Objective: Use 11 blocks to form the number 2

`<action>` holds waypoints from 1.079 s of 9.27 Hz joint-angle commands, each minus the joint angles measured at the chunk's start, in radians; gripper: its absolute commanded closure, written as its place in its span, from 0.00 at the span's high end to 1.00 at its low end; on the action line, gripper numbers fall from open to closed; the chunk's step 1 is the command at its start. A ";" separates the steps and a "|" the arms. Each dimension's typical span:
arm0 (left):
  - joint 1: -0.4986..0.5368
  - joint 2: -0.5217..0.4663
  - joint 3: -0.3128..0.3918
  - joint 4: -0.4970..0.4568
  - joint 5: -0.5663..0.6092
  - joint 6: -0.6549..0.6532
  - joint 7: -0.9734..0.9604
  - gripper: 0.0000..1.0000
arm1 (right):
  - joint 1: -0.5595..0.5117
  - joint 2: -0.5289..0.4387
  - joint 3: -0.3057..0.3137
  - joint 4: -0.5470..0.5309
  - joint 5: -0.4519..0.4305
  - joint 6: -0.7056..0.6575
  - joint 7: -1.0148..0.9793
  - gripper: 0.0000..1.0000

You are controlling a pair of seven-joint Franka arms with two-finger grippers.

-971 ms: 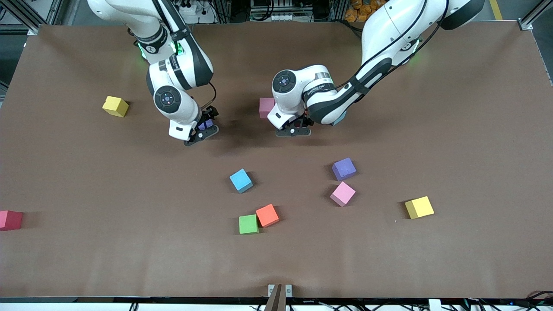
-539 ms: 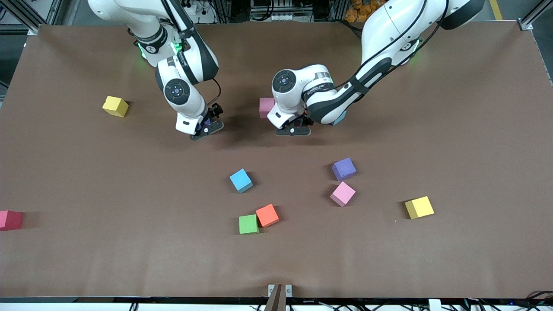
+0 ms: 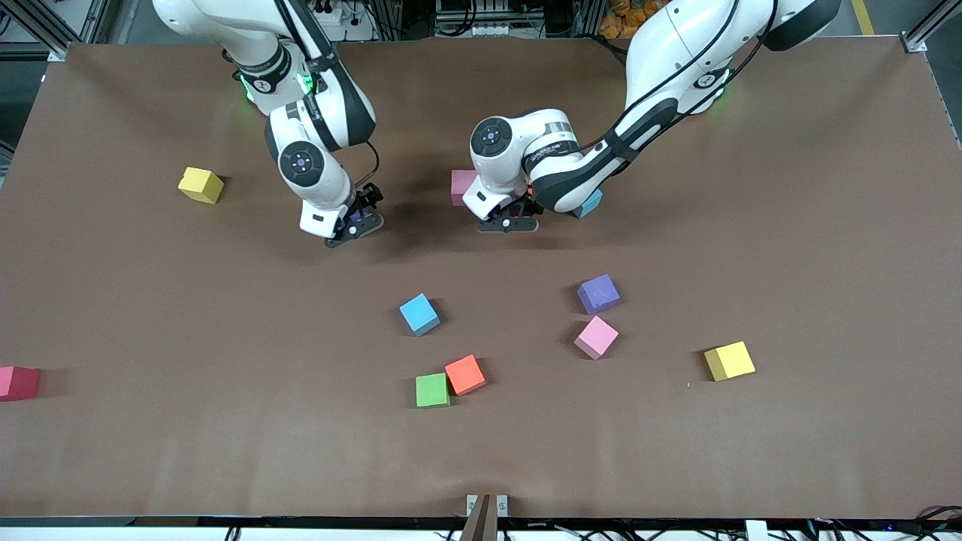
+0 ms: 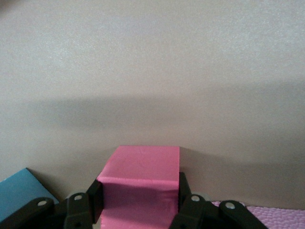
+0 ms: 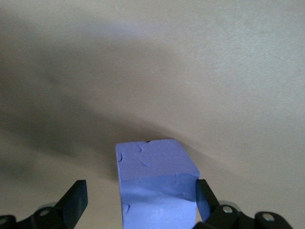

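Observation:
The pink block's lower edge (image 4: 149, 147) meets the table, so it is time for my left gripper to release the block now.
My left gripper (image 3: 509, 219) (image 4: 139, 195) is shut on a pink block (image 4: 143, 164), held low at the table. A paler pink block (image 3: 462, 186) (image 4: 267, 217) lies on one side of it and a light blue block (image 3: 590, 203) (image 4: 19, 191) on the other. The hand hides the held block in the front view. My right gripper (image 3: 353, 224) (image 5: 139, 198) stands open around a purple block (image 3: 361, 216) (image 5: 152, 176) on the table. One finger is at the block's side and the other stands clear of it. The number 2 does not show as a finished shape.
Loose blocks nearer the front camera: blue (image 3: 419, 314), purple (image 3: 599, 293), pink (image 3: 596, 336), orange (image 3: 465, 374) touching green (image 3: 432, 390), yellow (image 3: 729, 361). A second yellow block (image 3: 201, 185) and a red one (image 3: 18, 382) lie toward the right arm's end.
The right hand has shifted and turned slightly over the purple block, jaws still open. The left hand with its pink block has edged a little away from the front camera.

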 commanded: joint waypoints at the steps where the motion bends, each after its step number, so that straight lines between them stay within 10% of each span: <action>1: -0.008 0.005 0.002 -0.034 0.017 0.015 -0.032 0.00 | -0.009 0.002 -0.015 0.000 -0.004 0.005 -0.050 1.00; 2: -0.008 0.003 0.002 -0.039 0.017 0.015 -0.032 0.00 | -0.009 -0.003 -0.016 0.005 -0.004 -0.005 -0.052 1.00; 3: -0.006 0.003 0.002 -0.039 0.014 0.015 -0.033 0.27 | -0.009 -0.003 -0.016 0.006 -0.004 -0.003 -0.052 1.00; 4: -0.005 0.003 0.002 -0.037 0.011 0.015 -0.056 0.99 | -0.011 0.003 -0.016 0.005 -0.004 -0.002 -0.058 1.00; 10: 0.023 -0.052 -0.017 -0.024 0.005 0.009 -0.089 1.00 | -0.004 -0.004 -0.008 -0.002 0.006 -0.020 -0.056 1.00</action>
